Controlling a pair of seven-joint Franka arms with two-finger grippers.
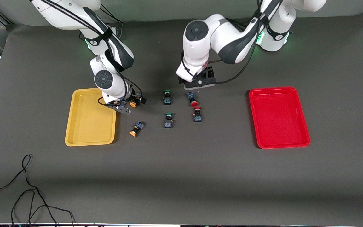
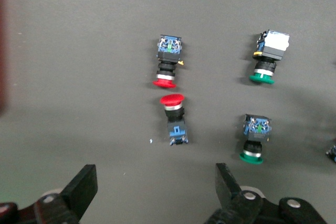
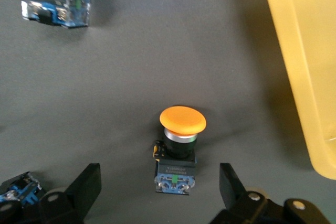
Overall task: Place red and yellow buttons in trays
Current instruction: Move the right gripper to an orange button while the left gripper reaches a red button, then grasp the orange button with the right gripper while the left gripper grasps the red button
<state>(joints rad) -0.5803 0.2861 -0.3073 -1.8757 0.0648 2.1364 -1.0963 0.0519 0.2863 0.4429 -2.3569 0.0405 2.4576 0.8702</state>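
The robot's right gripper has to put the orange-capped button in the yellow tray (image 3: 310, 66), so next it needs to grab the orange-capped button's black switch body below the cap (image 3: 175, 163).
My right gripper (image 1: 131, 104) is open, low over the table beside the yellow tray (image 1: 74, 126). An orange-capped button (image 3: 180, 145) lies between its fingers (image 3: 86, 187), which do not touch it; it also shows in the front view (image 1: 133, 103). A second orange-capped button (image 1: 135, 128) lies nearer the front camera. My left gripper (image 2: 156, 190) is open and empty over the table (image 1: 197, 84), next to two red-capped buttons (image 2: 169, 61) (image 2: 175, 120), seen in the front view (image 1: 193, 98) (image 1: 197, 114). The red tray (image 1: 277, 116) is at the left arm's end.
Two green-capped switches (image 1: 167, 97) (image 1: 168, 120) lie between the orange and red buttons; they also show in the left wrist view (image 2: 268, 59) (image 2: 255, 140). The yellow tray's rim (image 3: 304, 66) is close beside my right gripper. A black cable (image 1: 27, 189) lies at the front corner.
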